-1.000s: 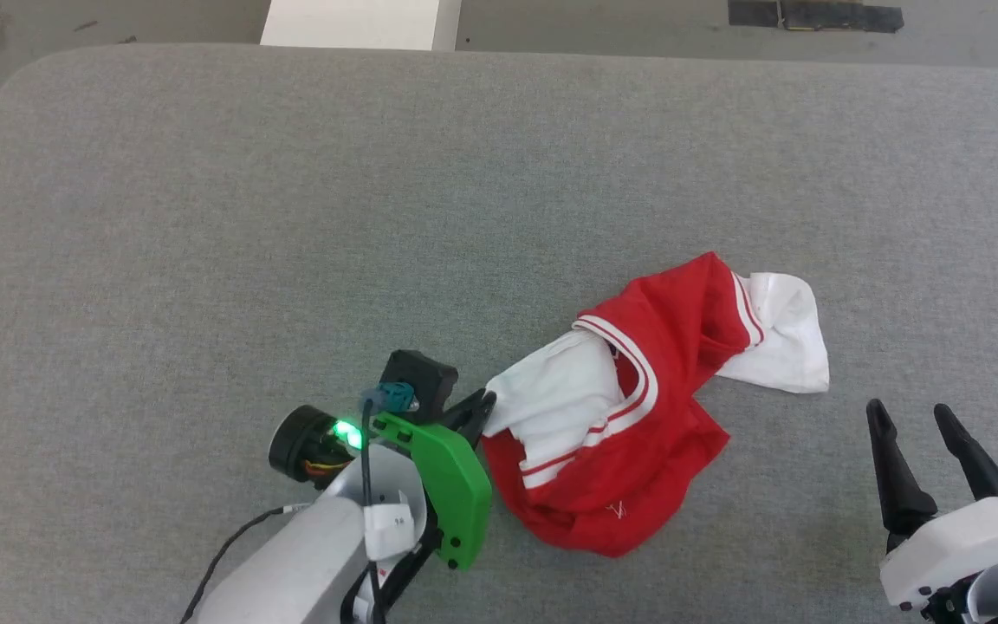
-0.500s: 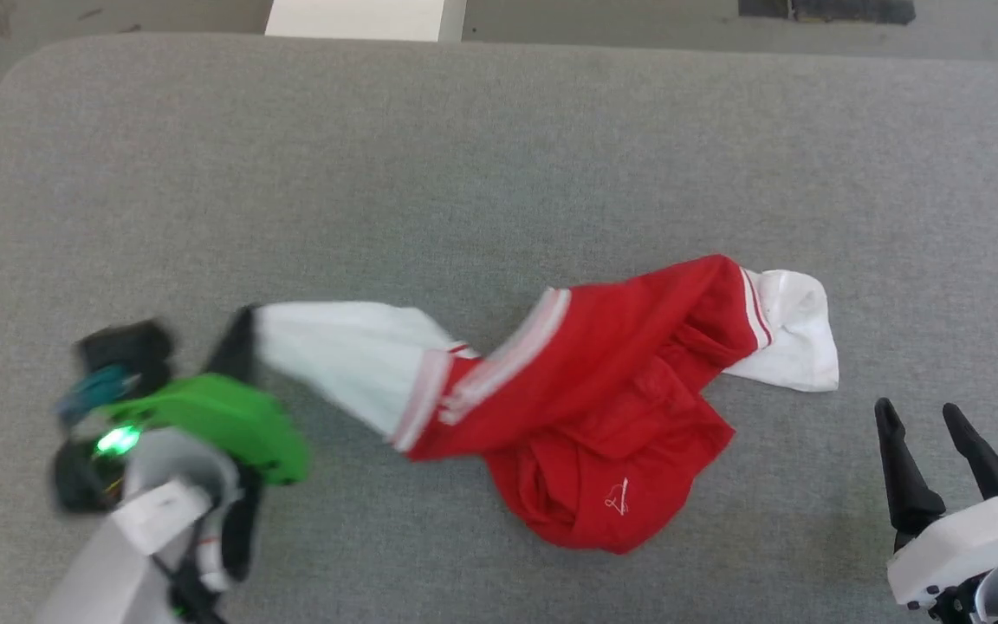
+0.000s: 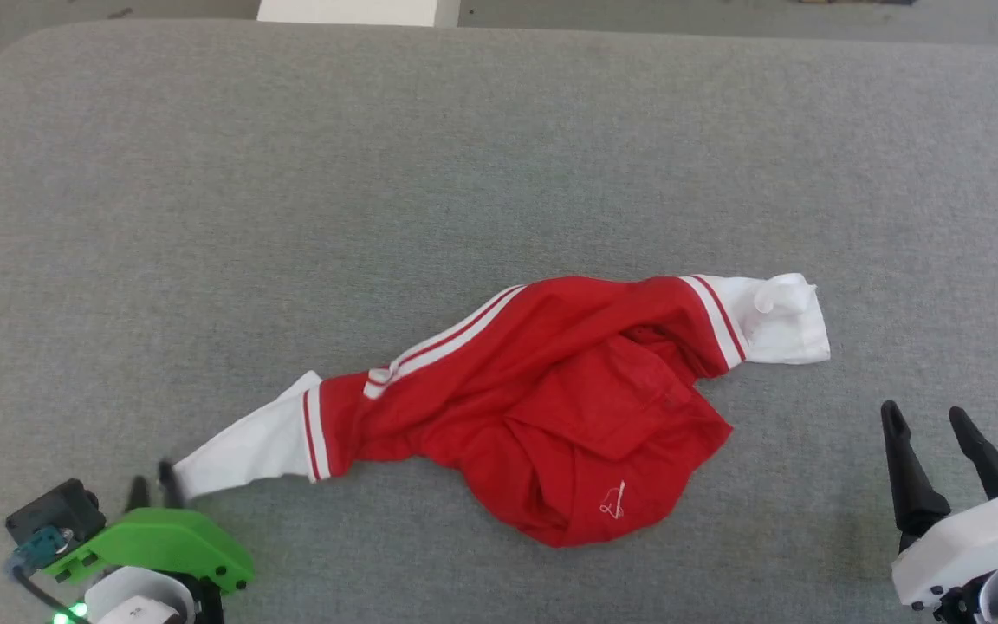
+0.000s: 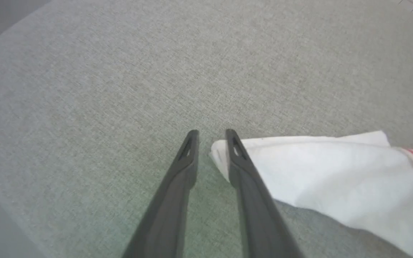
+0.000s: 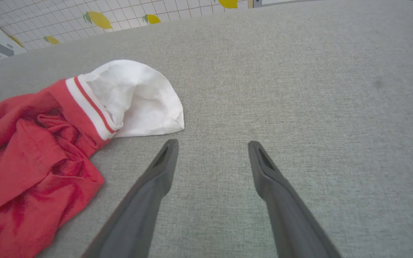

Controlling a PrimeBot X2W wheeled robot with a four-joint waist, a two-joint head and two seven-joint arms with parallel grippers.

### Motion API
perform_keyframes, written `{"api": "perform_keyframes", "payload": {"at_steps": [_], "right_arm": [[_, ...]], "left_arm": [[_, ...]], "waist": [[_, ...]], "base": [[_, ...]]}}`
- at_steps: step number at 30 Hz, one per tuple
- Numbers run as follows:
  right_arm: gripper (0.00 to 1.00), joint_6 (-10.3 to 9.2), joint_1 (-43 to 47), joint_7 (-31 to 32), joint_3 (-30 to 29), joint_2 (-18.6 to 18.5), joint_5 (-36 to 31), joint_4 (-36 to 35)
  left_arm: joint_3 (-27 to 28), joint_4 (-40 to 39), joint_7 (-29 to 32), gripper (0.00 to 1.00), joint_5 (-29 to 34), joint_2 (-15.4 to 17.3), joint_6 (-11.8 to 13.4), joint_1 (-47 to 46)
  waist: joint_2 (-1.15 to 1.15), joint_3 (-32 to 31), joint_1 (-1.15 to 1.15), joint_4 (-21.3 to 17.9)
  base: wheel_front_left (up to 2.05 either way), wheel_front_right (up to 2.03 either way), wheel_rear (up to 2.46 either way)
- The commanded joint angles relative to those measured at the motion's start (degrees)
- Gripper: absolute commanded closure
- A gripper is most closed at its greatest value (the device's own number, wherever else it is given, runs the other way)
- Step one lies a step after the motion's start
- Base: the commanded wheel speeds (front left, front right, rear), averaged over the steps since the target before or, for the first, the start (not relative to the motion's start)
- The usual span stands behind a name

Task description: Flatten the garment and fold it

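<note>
My left gripper takes hold of the jersey by that sleeve's end edge next, since the open end of the white sleeve (image 3: 256, 442) lifts slightly.
The garment (image 3: 551, 416), a red jersey with white sleeves, lies crumpled and stretched slantwise on the grey table. Its left white sleeve (image 3: 243, 446) runs out toward my left gripper (image 3: 151, 485) at the lower left. In the left wrist view my left gripper (image 4: 210, 134) stands slightly open with bare table between its fingers, and the sleeve's end (image 4: 328, 172) lies beside and under the right-hand finger. My right gripper (image 3: 923, 412) is open at the lower right, a little short of the other white sleeve (image 5: 138, 100) and touching nothing (image 5: 212, 143).
The grey padded table (image 3: 291, 217) has rounded corners, and its left edge is close to my left gripper. A white object (image 3: 347, 10) stands beyond the far edge. A gridded wall covering with yellow lemon prints (image 5: 99, 18) shows past the table.
My left gripper pulled the white sleeve to the left and toward the near edge, stretching the garment out, then opened off it. The right gripper stayed put. The camera shifted slightly.
</note>
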Motion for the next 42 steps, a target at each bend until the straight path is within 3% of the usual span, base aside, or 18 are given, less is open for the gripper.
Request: {"api": "perform_keyframes", "payload": {"at_steps": [1,8,14,19,26,27,28,29,30,36,42], "right_arm": [[0.0,-0.09,-0.32,0.19,0.12,0.05,-0.09,0.1],[0.0,-0.09,-0.2,0.34,0.58,0.05,-0.11,0.34],[0.0,-0.09,0.11,0.1,1.03,0.05,0.31,0.4],[0.0,-0.09,-0.11,-0.06,0.97,0.05,0.31,0.32],[0.0,-0.09,-0.66,0.04,0.78,0.05,0.02,0.11],[0.0,-0.09,-0.65,0.06,0.67,0.05,-0.05,0.08],[0.0,-0.09,-0.63,0.06,0.59,0.05,-0.09,0.06],[0.0,-0.09,-0.59,0.04,0.52,0.05,-0.12,0.04],[0.0,-0.09,-0.54,0.02,0.49,0.05,-0.13,0.03],[0.0,-0.09,-0.86,0.29,0.47,0.05,-0.28,-0.46],[0.0,-0.09,-2.09,0.84,0.96,0.05,-0.85,-1.37]], "left_arm": [[0.67,-0.57,-1.33,0.0,-0.5,-0.34,-0.71,-0.57],[-2.9,-10.52,-6.01,0.0,4.99,2.4,-5.06,-3.45],[-13.76,-17.95,1.98,0.0,11.39,8.18,-9.02,-3.56],[-21.44,-17.16,9.44,0.0,15.84,10.13,-10.97,-5.46],[-22.94,-10.46,10.66,0.0,18.87,9.64,-10.78,-9.44],[-22.7,-9.77,10.6,0.12,18.58,9.53,-11.03,-9.96],[-22.49,-9.33,10.44,0.36,18.53,9.57,-11.15,-10.38],[-22.29,-8.92,10.39,0.93,18.42,9.71,-11.38,-10.82],[-22.16,-8.71,10.46,1.0,18.23,9.91,-11.8,-11.25],[-20.5,-9.3,12.33,1.0,16.72,12.31,-15.78,-16.97],[-20.22,-5.86,17.03,1.0,16.42,14.82,-22.64,-28.5]], "waist": [[0.0,-0.75,0.0,0.62],[0.0,-2.38,0.0,1.22],[0.0,-1.85,0.0,0.74],[0.0,-0.59,0.0,0.14],[0.0,0.53,0.0,-0.81],[0.0,0.59,0.0,-0.93],[0.0,0.61,0.0,-1.01],[0.0,0.62,0.0,-1.11],[0.0,0.61,0.0,-1.19],[0.0,1.48,0.0,-1.55],[0.0,4.59,0.0,-2.08]], "base": [[0.0,0.0,0.0],[0.0,0.0,0.0],[0.0,0.0,0.0],[0.0,0.0,0.0],[0.0,0.0,0.0],[0.0,0.0,0.0],[0.0,0.0,0.0],[0.0,0.0,0.0],[0.0,0.0,0.0],[0.0,0.0,0.0],[0.0,0.0,0.0]]}}
